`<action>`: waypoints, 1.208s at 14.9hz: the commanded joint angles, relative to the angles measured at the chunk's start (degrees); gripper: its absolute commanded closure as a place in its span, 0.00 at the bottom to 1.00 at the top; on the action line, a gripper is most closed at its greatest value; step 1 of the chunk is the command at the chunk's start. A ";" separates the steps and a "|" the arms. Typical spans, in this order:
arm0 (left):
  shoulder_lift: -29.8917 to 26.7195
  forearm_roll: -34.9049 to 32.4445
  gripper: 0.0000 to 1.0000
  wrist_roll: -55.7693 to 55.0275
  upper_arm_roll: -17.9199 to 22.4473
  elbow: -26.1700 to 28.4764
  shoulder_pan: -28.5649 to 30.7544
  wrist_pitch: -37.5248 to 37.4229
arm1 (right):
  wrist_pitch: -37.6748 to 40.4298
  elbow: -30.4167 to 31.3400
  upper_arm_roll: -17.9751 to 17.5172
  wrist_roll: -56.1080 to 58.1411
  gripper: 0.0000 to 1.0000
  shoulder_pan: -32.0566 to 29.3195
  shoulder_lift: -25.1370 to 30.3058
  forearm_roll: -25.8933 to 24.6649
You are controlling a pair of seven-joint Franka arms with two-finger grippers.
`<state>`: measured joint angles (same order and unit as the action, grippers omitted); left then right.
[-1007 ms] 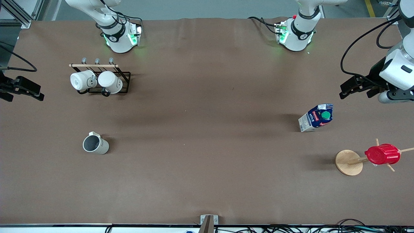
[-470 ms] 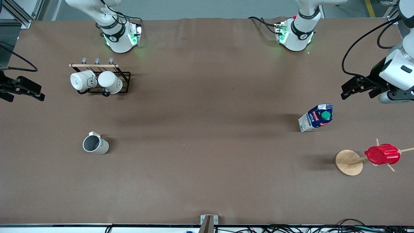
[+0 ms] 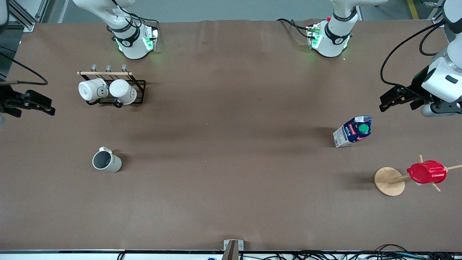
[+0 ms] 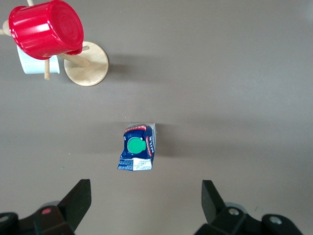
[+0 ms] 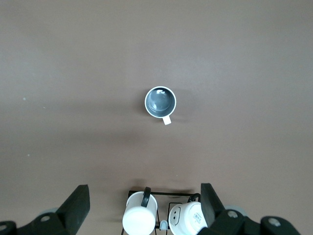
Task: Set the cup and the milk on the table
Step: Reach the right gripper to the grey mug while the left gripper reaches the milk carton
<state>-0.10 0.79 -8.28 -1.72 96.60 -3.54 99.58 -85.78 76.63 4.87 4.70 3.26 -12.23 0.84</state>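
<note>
My right gripper should take hold of the cup by its rim [image 5: 172, 111] next and pick it up, and then it should put the cup on the tabletop.
The cup [image 3: 106, 161], off-white with a dark grey inside, stands upright on the brown table [image 3: 231, 144] toward the right arm's end; it also shows in the right wrist view [image 5: 160, 102]. The milk [image 3: 353, 131], a dark-blue carton with a green cap, stands on the table toward the left arm's end and shows in the left wrist view [image 4: 138, 152]. My left gripper [image 3: 385, 102] [image 4: 145, 196] is open and empty, high over the table beside the milk. My right gripper [image 3: 45, 107] [image 5: 145, 200] is open and empty, high over the table's edge at the right arm's end.
A black rack [image 3: 139, 86] [image 5: 161, 192] holding two white mugs stands farther from the front camera than the cup. A wooden mug tree [image 3: 389, 181] [image 4: 86, 63] carrying a red ribbed cup [image 3: 426, 172] [image 4: 46, 28] stands nearer than the milk.
My right gripper has come down slightly. My left gripper has barely moved. The cup and the milk have not moved.
</note>
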 commanded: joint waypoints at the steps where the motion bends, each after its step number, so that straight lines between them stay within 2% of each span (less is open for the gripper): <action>1: 0.10 -0.44 0.01 -0.51 -0.04 3.23 -0.15 3.51 | -4.38 2.11 -0.30 2.50 0.00 -0.27 -5.08 -1.28; 3: 0.10 -0.44 0.01 -0.51 -0.04 7.00 -0.06 7.45 | -10.95 7.54 -0.21 5.84 0.00 -0.53 -5.61 -1.19; 5: 0.10 -0.44 0.01 -0.51 0.05 10.96 0.03 11.58 | -21.13 14.48 -0.21 7.16 0.00 -0.62 -6.31 -1.19; 7: 0.19 -0.44 0.01 -0.42 0.13 14.65 0.99 15.89 | -28.80 18.72 0.83 11.54 0.00 -0.71 -7.98 -1.19; 10: 1.76 -0.53 0.01 -0.25 0.13 18.26 1.35 19.94 | -34.61 19.35 1.89 16.90 0.00 -0.79 -13.33 -1.11; 13: 4.66 -0.53 0.01 -0.25 0.13 18.62 1.35 21.44 | -40.06 19.79 2.07 18.51 0.00 -1.50 -18.00 -0.49; 16: 6.86 -1.05 0.01 -0.25 0.22 18.89 1.96 22.24 | -47.53 23.99 1.98 18.60 0.00 -1.50 -19.50 -0.23; 18: 7.31 -1.14 0.01 -0.25 0.22 20.37 2.14 24.25 | -48.78 25.59 1.98 18.77 0.00 -1.32 -19.59 -0.23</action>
<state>7.12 0.79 -8.28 -1.44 115.61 -1.70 121.73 -132.96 99.24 7.31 22.45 2.32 -33.44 0.80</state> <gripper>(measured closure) 0.009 0.000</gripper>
